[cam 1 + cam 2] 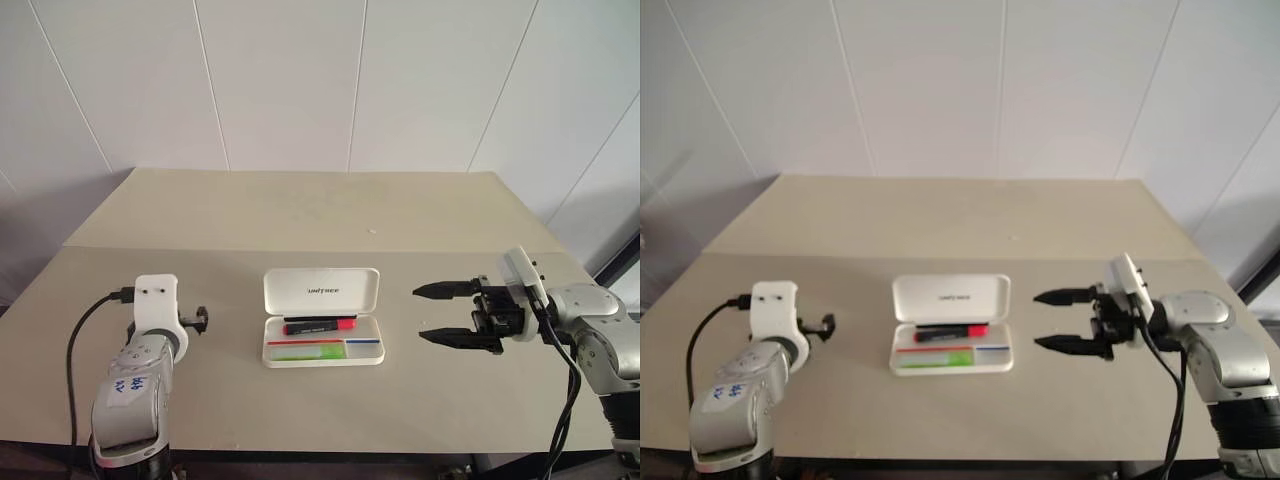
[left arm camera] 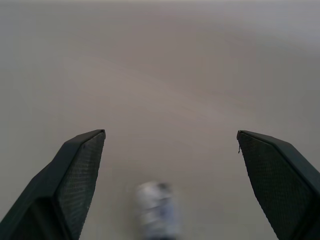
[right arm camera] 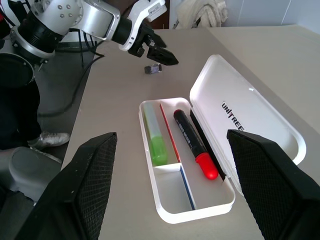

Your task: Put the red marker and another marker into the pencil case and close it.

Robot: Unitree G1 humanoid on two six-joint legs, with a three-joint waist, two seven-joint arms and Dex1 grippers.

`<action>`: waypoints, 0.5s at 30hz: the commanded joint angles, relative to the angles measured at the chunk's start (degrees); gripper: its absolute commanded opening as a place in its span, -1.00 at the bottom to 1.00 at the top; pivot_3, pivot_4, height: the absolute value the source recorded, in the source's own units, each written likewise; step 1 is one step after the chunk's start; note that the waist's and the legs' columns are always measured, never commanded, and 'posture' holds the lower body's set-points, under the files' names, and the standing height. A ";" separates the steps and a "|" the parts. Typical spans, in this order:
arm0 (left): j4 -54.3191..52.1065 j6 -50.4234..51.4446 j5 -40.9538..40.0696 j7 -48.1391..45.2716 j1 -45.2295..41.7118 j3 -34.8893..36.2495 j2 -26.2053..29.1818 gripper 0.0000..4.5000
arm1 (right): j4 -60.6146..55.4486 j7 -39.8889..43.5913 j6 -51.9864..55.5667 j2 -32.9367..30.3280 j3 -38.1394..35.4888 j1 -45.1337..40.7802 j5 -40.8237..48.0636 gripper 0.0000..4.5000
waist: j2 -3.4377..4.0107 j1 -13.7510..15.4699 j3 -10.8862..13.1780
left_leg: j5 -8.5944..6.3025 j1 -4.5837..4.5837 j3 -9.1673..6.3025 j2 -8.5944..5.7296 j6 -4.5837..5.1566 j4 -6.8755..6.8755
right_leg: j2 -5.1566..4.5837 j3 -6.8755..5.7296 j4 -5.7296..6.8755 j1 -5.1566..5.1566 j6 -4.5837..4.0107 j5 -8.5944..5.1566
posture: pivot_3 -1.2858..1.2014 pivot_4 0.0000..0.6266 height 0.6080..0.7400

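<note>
A small whitish object is on the tabletop below my fingers in the left wrist view, so my left gripper needs to move down about 4 cm before it closes on the object.
The white pencil case (image 1: 321, 291) lies open mid-table, its lid tilted back. In its tray lie the red marker (image 1: 320, 324), along the back beside the hinge, and the light green marker (image 1: 297, 351) in the front compartment. The right wrist view shows the case's lid (image 3: 250, 115), the red marker (image 3: 195, 145) and the green marker (image 3: 155, 135) from close up. My right gripper (image 1: 445, 313) hovers open just right of the case, pointing at it, with nothing in it. My left gripper (image 1: 195, 320) stands open and empty to the left of the case, apart from it.
A small grey object (image 3: 153, 69) lies on the table just below the left gripper (image 3: 162, 54). The beige table (image 1: 300, 215) stretches back to a white panelled wall. Its front edge runs close under both arms.
</note>
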 commanded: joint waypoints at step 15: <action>-0.05 -6.11 -1.30 3.56 7.35 2.12 -8.27 0.92 | -2.35 -0.36 0.13 -0.23 -1.63 0.32 0.59 1.00 | -0.01 0.06 -0.01 | 0.00 0.00 0.02 -0.02 0.00 0.01 | 0.00 0.00 -0.08 0.05 0.01 0.02 | 0.03 -0.52 1.00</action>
